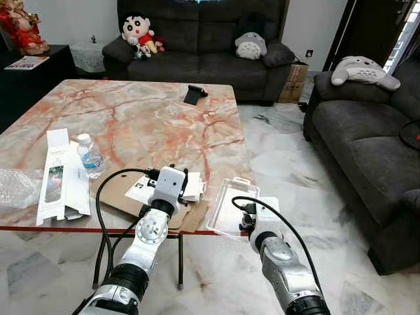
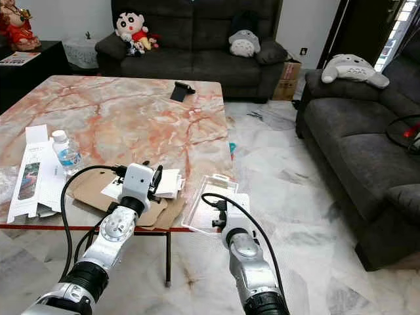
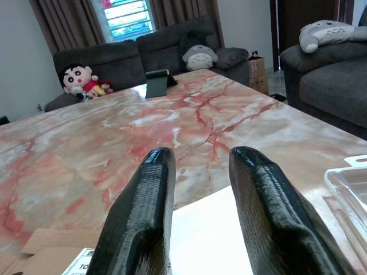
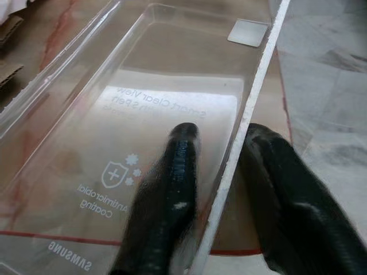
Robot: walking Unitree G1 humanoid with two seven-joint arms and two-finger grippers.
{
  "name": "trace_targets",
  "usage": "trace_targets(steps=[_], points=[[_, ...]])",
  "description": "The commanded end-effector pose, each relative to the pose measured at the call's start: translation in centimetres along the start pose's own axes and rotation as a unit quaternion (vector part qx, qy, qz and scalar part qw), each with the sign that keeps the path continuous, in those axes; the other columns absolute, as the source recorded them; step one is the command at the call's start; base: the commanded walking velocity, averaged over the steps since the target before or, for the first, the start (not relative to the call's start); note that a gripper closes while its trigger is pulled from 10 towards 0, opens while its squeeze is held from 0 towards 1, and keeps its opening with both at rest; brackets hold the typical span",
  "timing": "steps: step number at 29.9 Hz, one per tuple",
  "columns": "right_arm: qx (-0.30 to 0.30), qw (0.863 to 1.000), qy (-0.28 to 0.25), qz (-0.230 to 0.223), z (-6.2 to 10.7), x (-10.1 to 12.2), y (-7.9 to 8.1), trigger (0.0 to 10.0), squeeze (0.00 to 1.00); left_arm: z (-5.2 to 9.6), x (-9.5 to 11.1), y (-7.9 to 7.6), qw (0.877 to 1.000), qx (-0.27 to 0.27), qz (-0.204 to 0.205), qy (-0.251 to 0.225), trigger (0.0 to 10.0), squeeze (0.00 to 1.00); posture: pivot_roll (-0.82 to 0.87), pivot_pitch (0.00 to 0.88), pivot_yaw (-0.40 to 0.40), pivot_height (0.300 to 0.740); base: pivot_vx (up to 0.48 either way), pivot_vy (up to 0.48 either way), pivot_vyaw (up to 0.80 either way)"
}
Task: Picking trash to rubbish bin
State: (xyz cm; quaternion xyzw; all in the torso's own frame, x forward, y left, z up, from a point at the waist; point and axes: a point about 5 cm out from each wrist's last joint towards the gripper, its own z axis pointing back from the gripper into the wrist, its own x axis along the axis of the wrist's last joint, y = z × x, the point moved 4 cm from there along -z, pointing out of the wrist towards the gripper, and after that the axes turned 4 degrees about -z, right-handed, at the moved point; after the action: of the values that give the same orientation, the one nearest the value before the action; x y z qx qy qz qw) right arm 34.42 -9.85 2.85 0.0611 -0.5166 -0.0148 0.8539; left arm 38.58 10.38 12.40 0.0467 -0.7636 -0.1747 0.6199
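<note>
My right gripper has its fingers open, but the broad side of the clear plastic package spreads far wider than they do. It needs to grip the package by its thin side edge (image 4: 235, 148) next.
A clear plastic packaging tray (image 1: 228, 200) overhangs the front right corner of the marble table (image 1: 144, 118). My right gripper (image 4: 223, 134) is open and straddles the tray's rim (image 4: 252, 109), one finger inside the tray and one outside. A flattened cardboard sheet (image 1: 117, 193) with white paper (image 3: 212, 229) on it lies at the front edge. My left gripper (image 1: 180, 174) hovers well above that paper, open with nothing between its fingers. A small water bottle (image 1: 90, 156), a long white box (image 1: 62, 174) and bubble wrap (image 1: 16, 187) lie at the front left.
A black phone stand (image 1: 193, 94) sits near the table's far edge. One dark sofa (image 1: 203, 46) with plush toys stands behind the table and another (image 1: 367, 151) to the right. Marble floor (image 1: 289, 164) lies open between the table and the right sofa.
</note>
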Motion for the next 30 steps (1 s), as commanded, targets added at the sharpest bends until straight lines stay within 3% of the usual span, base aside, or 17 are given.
trace_targets(steps=[1,9,15,18,20,21,22,26,30], points=[[0.008,1.0,0.001,0.008,-0.1,0.1,0.6,0.0,0.0,-0.2,0.5,-0.1,1.0,-0.005,-0.001,-0.007,10.0,0.0,0.1,0.0,-0.052,0.74,0.0,0.0,0.0],[0.01,1.0,-0.003,0.007,-0.2,0.2,0.6,0.0,0.0,-0.2,0.5,-0.3,1.0,-0.007,0.0,-0.007,10.0,0.0,0.1,0.0,-0.05,0.74,0.0,0.0,0.0],[0.006,0.999,-0.05,-0.012,-0.2,2.2,0.5,0.0,0.0,-0.1,0.3,-0.5,1.0,-0.01,0.0,-0.005,10.0,0.0,0.1,0.0,-0.045,0.74,0.0,0.0,0.0],[-0.003,0.998,-0.061,-0.015,-0.2,2.8,0.2,0.0,0.0,-0.1,0.3,-0.5,1.0,-0.011,0.0,-0.004,10.0,0.0,0.1,0.0,-0.045,0.74,0.0,0.0,0.0],[-0.033,0.995,-0.09,0.012,-0.2,4.0,-1.1,0.0,0.0,-0.1,0.2,-0.6,1.0,-0.013,0.002,-0.003,10.0,0.0,0.1,0.0,-0.042,0.74,0.0,0.0,0.0],[-0.043,0.987,-0.135,0.073,0.1,5.7,-1.4,10.0,0.0,-0.1,0.2,-0.7,1.0,-0.014,0.004,-0.004,10.0,0.0,0.1,0.0,-0.042,0.74,0.0,0.0,0.0],[-0.044,0.984,-0.149,0.086,0.3,6.3,-1.4,10.0,0.0,-0.1,0.3,-0.8,1.0,-0.015,0.005,-0.004,10.0,0.0,0.1,0.0,-0.042,0.74,0.0,0.0,0.0],[-0.048,0.981,-0.184,0.048,0.7,7.6,-1.6,10.0,0.0,-0.1,0.2,-0.9,1.0,-0.016,0.007,-0.003,10.0,0.0,0.1,0.0,-0.042,0.74,0.0,0.0,0.0],[-0.074,0.965,-0.253,0.009,1.6,9.5,-2.4,10.0,0.0,0.0,0.0,-1.1,1.0,-0.017,0.026,0.002,10.0,0.0,0.1,0.0,-0.042,0.74,0.0,0.0,0.0]])
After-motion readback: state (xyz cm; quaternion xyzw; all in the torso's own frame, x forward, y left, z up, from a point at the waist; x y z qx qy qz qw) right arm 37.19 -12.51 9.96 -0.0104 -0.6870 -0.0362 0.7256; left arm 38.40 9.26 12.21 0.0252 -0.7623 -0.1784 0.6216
